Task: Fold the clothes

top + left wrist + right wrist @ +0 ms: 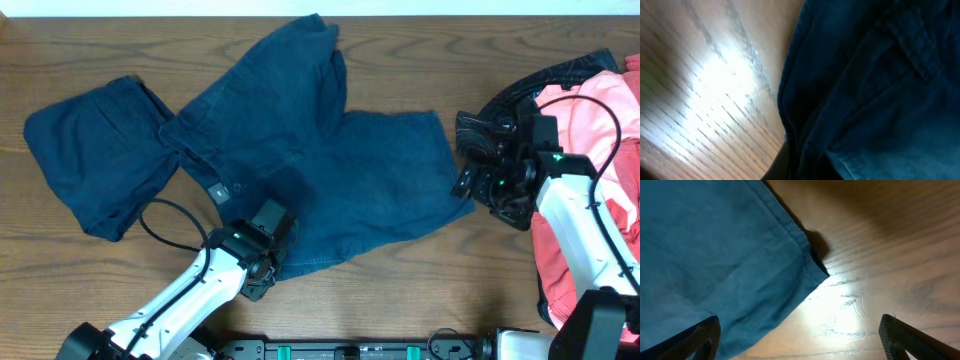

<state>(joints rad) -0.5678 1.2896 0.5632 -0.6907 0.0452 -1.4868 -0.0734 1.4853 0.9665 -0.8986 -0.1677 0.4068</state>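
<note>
I will next grab the navy shorts' near hem corner (466, 208) (818, 275) with my right gripper, while my left gripper holds the near corner at the waistband. Then I can fold that edge of the shorts over.
Dark navy shorts (330, 170) lie spread flat across the middle of the table. My left gripper (262, 262) is at the near corner of their waistband. In the left wrist view the navy fabric (875, 90) fills the right half of the frame, bunched right at the jaws (790, 167), which look shut on it. My right gripper (475, 185) is open just off the shorts' right edge. In the right wrist view the shorts' hem corner (810, 265) lies ahead of the open fingers (800, 340), with bare wood between them.
Another navy piece (90, 150) lies at the left, touching the shorts. A pile of salmon-pink and red garments (590, 130) sits at the right edge, with a black patterned piece (500, 115) just beyond my right gripper. The table's far edge (150, 12) runs along the top.
</note>
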